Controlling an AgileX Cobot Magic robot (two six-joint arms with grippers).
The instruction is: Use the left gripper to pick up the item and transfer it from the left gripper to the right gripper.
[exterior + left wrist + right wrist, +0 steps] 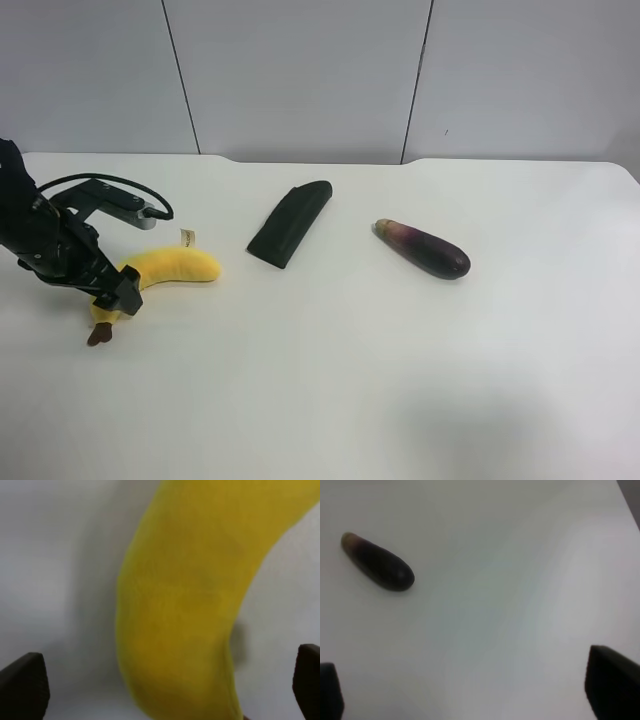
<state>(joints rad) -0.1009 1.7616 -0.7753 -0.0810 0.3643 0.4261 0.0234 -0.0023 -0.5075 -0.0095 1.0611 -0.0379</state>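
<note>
I need to grab the yellow banana by its brown-stemmed end (104, 316) with my left gripper next. Then the yellow banana's other end (203, 266) stays free for my right gripper.
The yellow plush banana (180, 266) lies on the white table (350, 380) at the exterior high view's left, with its brown stem tip (98, 337) toward the front and its white tag (186, 237) at the back. The all-black left gripper (115, 290) is low over the banana's stem half. In the left wrist view the banana (190, 605) fills the space between the wide-open fingertips (22, 685), and the gripper (165, 690) is not closed on it. The right gripper (470, 695) is open and empty above bare table. It does not show in the exterior high view.
A dark green cucumber (290, 223) lies at the table's middle back. A dark purple eggplant (425, 248) lies right of it and shows in the right wrist view (379, 562), apart from the right gripper. A grey panelled wall (300, 70) stands behind the table.
</note>
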